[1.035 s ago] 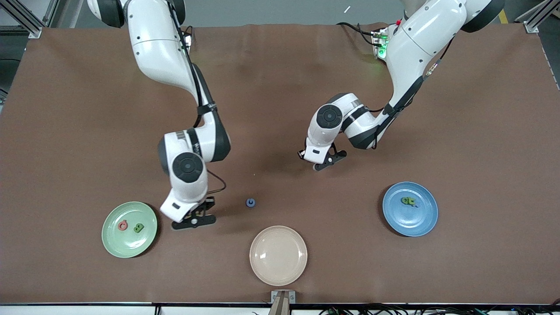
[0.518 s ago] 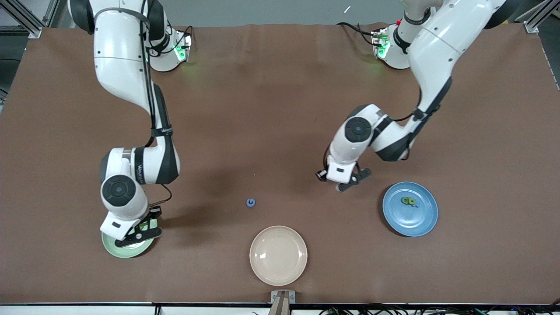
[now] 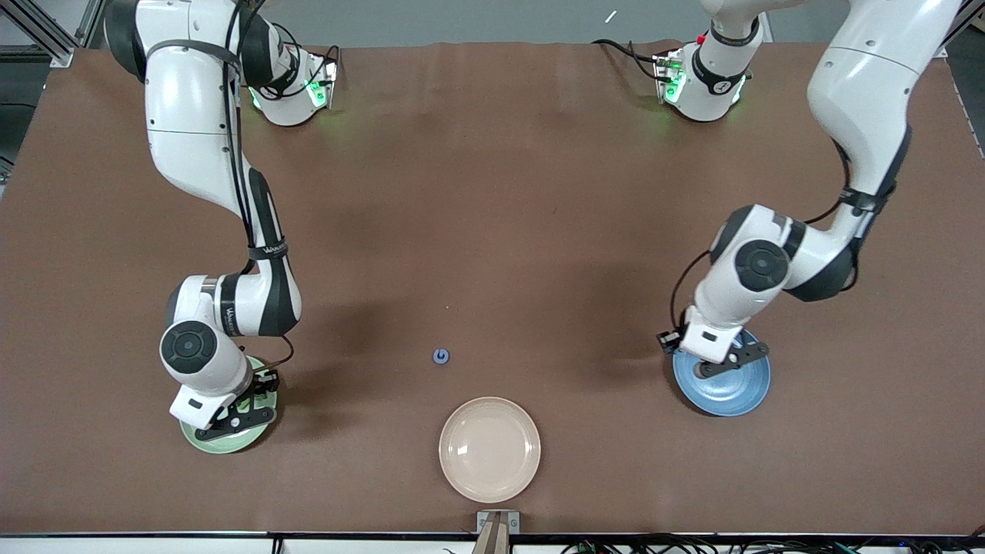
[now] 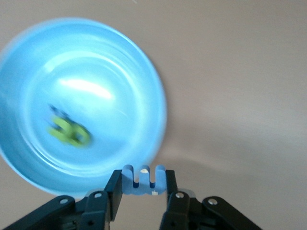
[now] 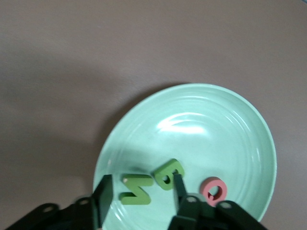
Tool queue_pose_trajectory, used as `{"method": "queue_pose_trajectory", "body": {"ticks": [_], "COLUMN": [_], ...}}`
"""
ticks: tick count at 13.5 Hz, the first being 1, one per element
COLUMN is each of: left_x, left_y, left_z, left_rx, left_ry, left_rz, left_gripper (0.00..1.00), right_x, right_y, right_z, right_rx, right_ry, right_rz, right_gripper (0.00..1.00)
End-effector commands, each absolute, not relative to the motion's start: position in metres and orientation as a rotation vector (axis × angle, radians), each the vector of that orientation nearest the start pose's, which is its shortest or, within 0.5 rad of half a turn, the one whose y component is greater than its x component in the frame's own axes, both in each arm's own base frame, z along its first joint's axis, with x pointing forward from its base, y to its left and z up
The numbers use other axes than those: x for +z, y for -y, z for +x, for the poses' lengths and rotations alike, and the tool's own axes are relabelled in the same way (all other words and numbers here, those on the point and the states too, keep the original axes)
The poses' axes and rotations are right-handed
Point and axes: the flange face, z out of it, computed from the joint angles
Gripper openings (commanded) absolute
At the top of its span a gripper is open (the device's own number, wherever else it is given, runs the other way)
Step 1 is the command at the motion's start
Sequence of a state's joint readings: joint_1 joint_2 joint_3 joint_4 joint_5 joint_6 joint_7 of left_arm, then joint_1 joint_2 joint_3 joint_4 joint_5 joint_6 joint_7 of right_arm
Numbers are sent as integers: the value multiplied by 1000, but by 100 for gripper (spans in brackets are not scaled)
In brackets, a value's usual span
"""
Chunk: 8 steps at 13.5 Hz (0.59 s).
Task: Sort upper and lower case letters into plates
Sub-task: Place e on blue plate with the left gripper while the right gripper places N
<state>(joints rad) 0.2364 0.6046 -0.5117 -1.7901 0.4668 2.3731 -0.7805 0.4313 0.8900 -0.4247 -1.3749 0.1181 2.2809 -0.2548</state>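
The blue m (image 4: 143,183) should stay in my left gripper until I have moved it about 9 cm across, toward the middle of the blue plate, and lowered it about 2 cm. It is at the blue plate's outer rim and would miss if I opened now.
Low over the pale green plate (image 3: 223,445) my right gripper (image 3: 231,419) stands open. In the right wrist view a green N (image 5: 137,188) lies loose on this plate (image 5: 216,129) between the open fingers of the right gripper (image 5: 141,178). A green B (image 5: 169,174) and a red letter (image 5: 213,188) lie beside it. My left gripper (image 3: 727,363) hangs over the edge of the blue plate (image 3: 731,396). In the left wrist view the left gripper (image 4: 142,178) is shut on a blue m (image 4: 142,184). A green letter (image 4: 69,132) lies in the blue plate (image 4: 96,62).
One small blue letter (image 3: 440,356) lies on the brown table between the two plates. A cream-beige plate (image 3: 489,449) sits nearer the front camera than that letter, at the middle of the table's front edge.
My right arm swung from beside the green plate to over it and opened, leaving the green N in it. My left arm carried the blue m from mid-table to over the blue plate.
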Motion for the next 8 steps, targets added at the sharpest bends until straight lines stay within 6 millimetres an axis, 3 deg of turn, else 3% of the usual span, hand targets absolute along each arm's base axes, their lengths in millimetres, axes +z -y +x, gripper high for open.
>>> {"method": "queue_pose_trajectory", "body": {"ticks": [1,3,4,5,8], "left_x": [241,237,239,242,264], "left_y": [93,65,66,64,80], "left_z": [654,664,664,665,661], "left_rx": [-149,-150,-151,-157,-150], "left_ry": [197,165,167,166,98], "left_rz": [-3078,-3087,-3090,-3089,-3080], "left_gripper": [14,41,74,100,100], "right_x": [231,241,243,246,241], "right_y": [-111,-151,-178,-198,-265], "right_z": [735,730,725,721,700], "right_rx": [-137,-179,-197,-211,-190], "right_ry": [546,443,379,279,29], "right_rz": [-3293,-3291,-3290,-3289,-3206], "right_gripper": [82,82,82,82,82]}}
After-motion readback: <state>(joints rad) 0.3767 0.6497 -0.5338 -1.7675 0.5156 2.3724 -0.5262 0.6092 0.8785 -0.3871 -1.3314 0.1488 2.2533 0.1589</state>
